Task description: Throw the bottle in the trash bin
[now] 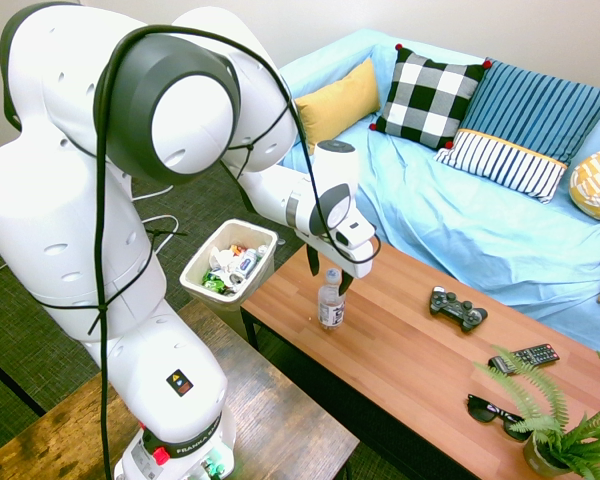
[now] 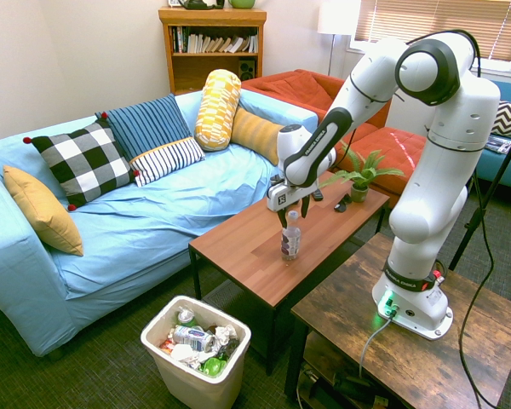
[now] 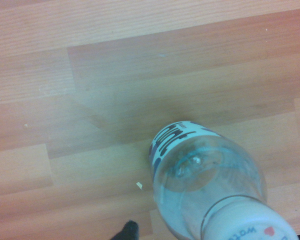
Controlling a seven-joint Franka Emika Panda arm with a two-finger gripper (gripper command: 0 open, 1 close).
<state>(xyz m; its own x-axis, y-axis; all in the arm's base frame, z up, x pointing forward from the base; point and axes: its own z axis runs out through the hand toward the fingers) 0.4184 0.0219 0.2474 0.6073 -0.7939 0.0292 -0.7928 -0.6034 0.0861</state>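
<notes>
My gripper's fingers are down on both sides of the white cap (image 2: 292, 215), so they would hold the bottle (image 2: 291, 237) if I closed now.
A small clear bottle (image 1: 331, 300) with a white cap and pale label stands upright on the wooden coffee table (image 1: 420, 370), near its end by the bin. My gripper (image 1: 329, 270) hangs right over the cap, open, with a dark finger on each side of the bottle's top. The same bottle (image 2: 291, 237) and gripper (image 2: 295, 210) appear in the second exterior view. In the wrist view the bottle (image 3: 205, 185) fills the lower part, seen from above. The off-white trash bin (image 1: 193, 275) sits on the floor just past the table's end, holding crumpled trash; the trash bin (image 2: 180, 377) shows from the other side too.
A black game controller (image 1: 457, 307), a remote (image 1: 523, 356), sunglasses (image 1: 495, 413) and a potted fern (image 1: 560, 425) lie further along the table. A blue sofa (image 1: 460, 215) with cushions runs behind it. A darker wooden table (image 1: 270, 420) bears the arm.
</notes>
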